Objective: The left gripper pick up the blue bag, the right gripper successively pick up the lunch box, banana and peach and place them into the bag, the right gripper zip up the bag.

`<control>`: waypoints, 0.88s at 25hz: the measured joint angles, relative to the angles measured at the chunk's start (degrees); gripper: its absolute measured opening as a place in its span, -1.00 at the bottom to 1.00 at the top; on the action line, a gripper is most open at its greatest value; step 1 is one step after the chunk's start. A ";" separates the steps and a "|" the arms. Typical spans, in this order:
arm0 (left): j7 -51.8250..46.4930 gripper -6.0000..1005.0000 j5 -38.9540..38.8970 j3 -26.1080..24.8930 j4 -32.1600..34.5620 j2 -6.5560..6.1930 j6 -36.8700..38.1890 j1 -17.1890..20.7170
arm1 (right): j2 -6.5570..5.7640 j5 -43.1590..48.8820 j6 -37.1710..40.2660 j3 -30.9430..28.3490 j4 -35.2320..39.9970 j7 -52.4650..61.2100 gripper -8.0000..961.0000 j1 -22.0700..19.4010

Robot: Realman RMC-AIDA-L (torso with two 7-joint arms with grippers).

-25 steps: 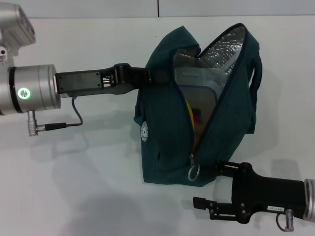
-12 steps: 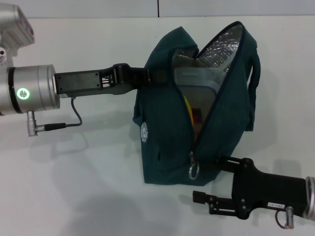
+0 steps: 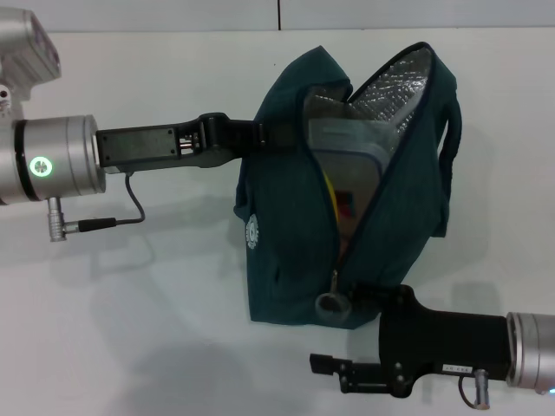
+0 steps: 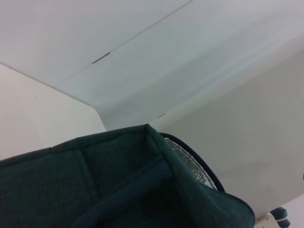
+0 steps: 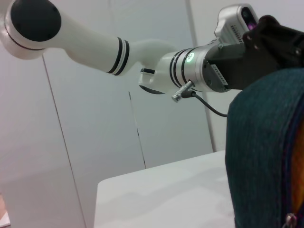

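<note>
My right gripper isn't ready to close yet, as the ring pull isn't properly between its open fingers. It should move up in the head view, then close on the pull.
The blue bag stands upright on the white table, its top gaping and the silver lining showing. My left gripper is shut on the bag's upper edge and holds it up. The lunch box stands on end inside the bag, with a yellow sliver of the banana beside it. The peach is hidden. My right gripper is open at the bag's near bottom corner, its upper finger by the ring zipper pull. The bag also shows in the left wrist view and the right wrist view.
The white table spreads bare to the left and front of the bag. A wall seam runs behind the table's far edge. My left arm shows across the right wrist view, above the bag.
My right gripper has moved left along the table's front, up to the zipper ring at the bag's bottom corner. The ring has swung slightly. The left gripper holds still.
</note>
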State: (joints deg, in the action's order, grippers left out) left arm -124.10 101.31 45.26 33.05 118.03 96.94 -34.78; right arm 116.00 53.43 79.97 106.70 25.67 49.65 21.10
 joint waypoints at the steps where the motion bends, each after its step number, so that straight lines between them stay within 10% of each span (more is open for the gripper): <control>1: 0.00 -0.88 0.00 0.00 0.00 0.00 0.00 0.02 | 0.00 -0.51 -0.07 0.07 -0.13 -0.03 0.52 -0.11; 22: 0.00 -0.88 -0.10 0.00 0.00 -0.14 0.00 0.29 | -0.26 -6.74 0.75 -0.13 -4.51 0.99 0.50 -1.26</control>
State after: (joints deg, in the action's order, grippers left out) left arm -124.10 101.21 45.26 33.05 117.89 96.94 -34.48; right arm 115.75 46.69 80.72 106.57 21.16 50.65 19.85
